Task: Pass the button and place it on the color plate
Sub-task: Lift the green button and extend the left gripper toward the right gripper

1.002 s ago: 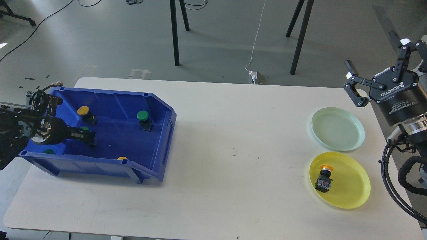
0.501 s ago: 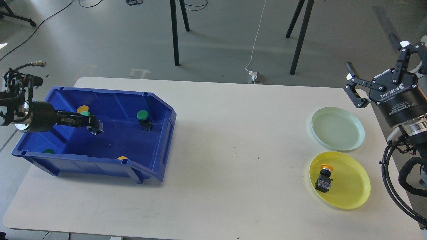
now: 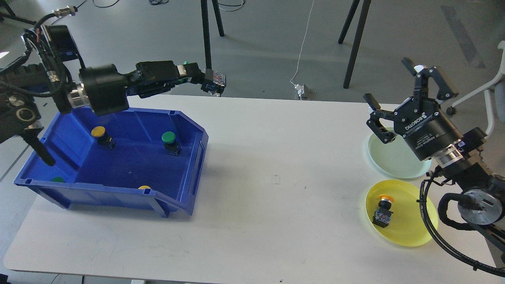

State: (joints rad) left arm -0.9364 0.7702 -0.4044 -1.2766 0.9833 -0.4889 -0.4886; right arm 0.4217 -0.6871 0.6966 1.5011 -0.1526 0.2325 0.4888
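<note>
The robot should next use its right gripper to grab the green-capped button by its dark block end [image 3: 216, 83], which sticks out, because the left gripper's fingers close around the button's end with the cap.
My left gripper [image 3: 205, 81] is shut on a green-capped button [image 3: 214, 82] and holds it high above the table's far edge, right of the blue bin [image 3: 118, 157]. My right gripper [image 3: 394, 100] is open and empty, above the pale green plate [image 3: 398, 156]. The yellow plate [image 3: 402, 215] holds a yellow-capped button [image 3: 383, 211] lying on its side. In the bin stand a yellow button [image 3: 100, 135] and a green button [image 3: 170, 141]; a green cap [image 3: 57, 180] and a yellow cap [image 3: 144, 187] show at its near wall.
The white table [image 3: 276, 197] spreads between bin and plates. Black stand legs [image 3: 207, 39] and a white cable [image 3: 302, 47] are on the floor beyond the far edge.
My left gripper rose out of the bin with a green button and swung up and right. My right arm moved left and inward over the pale green plate.
</note>
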